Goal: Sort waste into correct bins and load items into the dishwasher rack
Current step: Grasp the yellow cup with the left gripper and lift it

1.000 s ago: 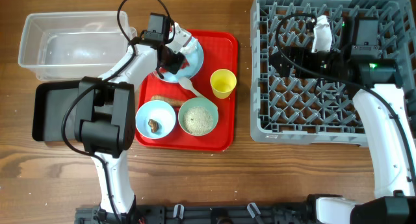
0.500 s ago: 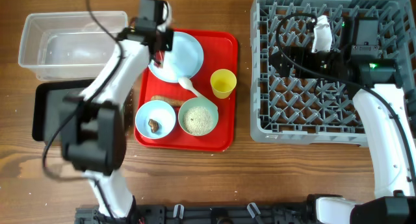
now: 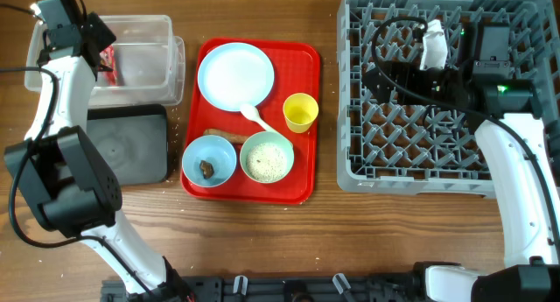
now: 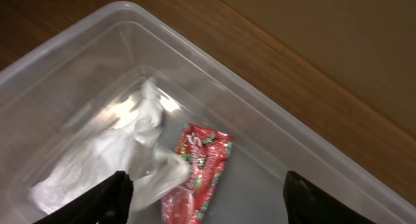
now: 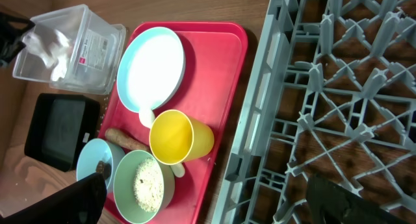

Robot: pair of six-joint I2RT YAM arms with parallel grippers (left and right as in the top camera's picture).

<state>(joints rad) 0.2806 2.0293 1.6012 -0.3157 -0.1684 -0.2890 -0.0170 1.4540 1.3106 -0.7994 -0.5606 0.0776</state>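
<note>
I should next grab the yellow cup (image 3: 300,112) by its rim with my left gripper, its bottom end free for handing over to my right gripper.
My left gripper (image 3: 101,48) hangs open over the clear tub (image 3: 144,39) at the far left. In the left wrist view the red snack wrapper (image 4: 201,165) lies loose on the tub floor between my spread fingers (image 4: 107,199), next to the crumpled white napkin (image 4: 104,162). On the red tray (image 3: 302,184) sit the pale blue plate (image 3: 235,73), white spoon (image 3: 254,116), yellow cup (image 3: 300,112), a blue bowl (image 3: 208,159) with a brown lump, a mint bowl (image 3: 267,159) of rice and an orange-brown food piece (image 3: 219,134). My right gripper (image 3: 382,79) stands open and empty over the grey dishwasher rack (image 3: 437,153).
The black tray (image 3: 127,144) lies just in front of the clear tub, left of the red tray. A strip of bare wooden table (image 3: 328,101) separates the red tray from the rack. The right wrist view looks down on the rack's left edge (image 5: 260,120) and the yellow cup (image 5: 179,138).
My left arm swung from the plate on the red tray over to the clear tub, and its jaws opened, leaving the wrapper in the tub. The right arm has not moved.
</note>
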